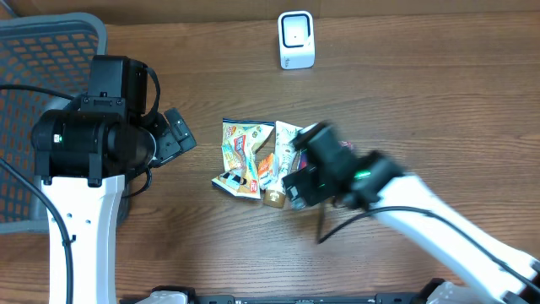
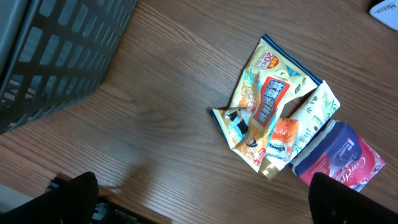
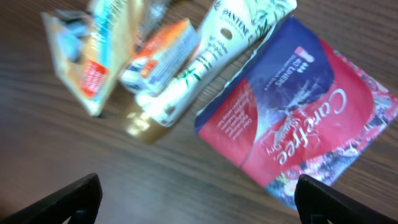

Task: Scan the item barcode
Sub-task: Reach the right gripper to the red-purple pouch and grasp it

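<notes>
I will grab the corner of the Carefree packet's blue end (image 3: 207, 121) beside the Pantene tube (image 3: 205, 59) with my right gripper next, so that I can flip the packet and show its barcode.
A small pile of items lies mid-table: a yellow snack packet (image 1: 239, 145) (image 2: 264, 99) (image 3: 102, 59), a little orange packet (image 2: 283, 138) (image 3: 158, 56), a white Pantene tube (image 3: 205, 59) (image 2: 314, 112) and a red and blue Carefree packet (image 3: 298, 118) (image 2: 339, 155). No barcode shows on any of them. The white scanner (image 1: 296, 40) stands at the far edge. My right gripper (image 1: 297, 184) (image 3: 199, 202) hovers open over the pile's right side, just short of the Carefree packet. Left of the pile, my left gripper (image 1: 179, 135) (image 2: 208, 205) is open above bare wood.
A dark mesh basket (image 1: 34, 59) (image 2: 56, 56) stands at the table's left edge, beside the left arm. The table's near edge (image 2: 124, 208) runs well away from the left fingers.
</notes>
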